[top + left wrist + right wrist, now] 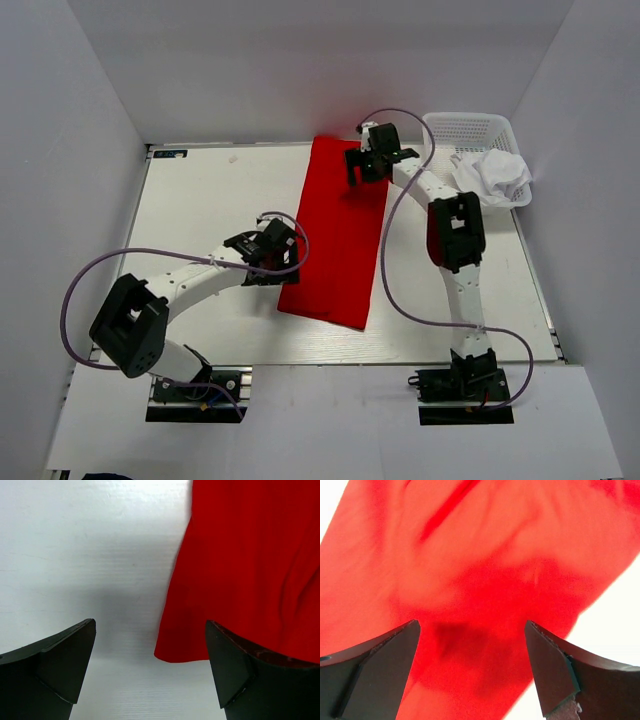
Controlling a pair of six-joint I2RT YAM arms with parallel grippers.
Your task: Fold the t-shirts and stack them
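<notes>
My left gripper's fingers are above the cloth (480, 580), so closing now would miss the cloth's corner. My left gripper lowers first, then closes on the cloth's corner.
The red t-shirt (338, 232) lies folded into a long strip down the middle of the table. My left gripper (284, 258) is open over the strip's near left edge; in the left wrist view (150, 670) a corner of the red t-shirt (250, 570) lies between its fingers (65, 665). My right gripper (352, 166) is open above the strip's far end; the right wrist view (470, 675) shows red cloth (480, 580) filling the space under it. The white t-shirt (492, 176) sits crumpled in the basket.
A white mesh basket (470, 128) stands at the far right of the table (210, 200). White walls enclose the table on three sides. Purple cables loop around both arms.
</notes>
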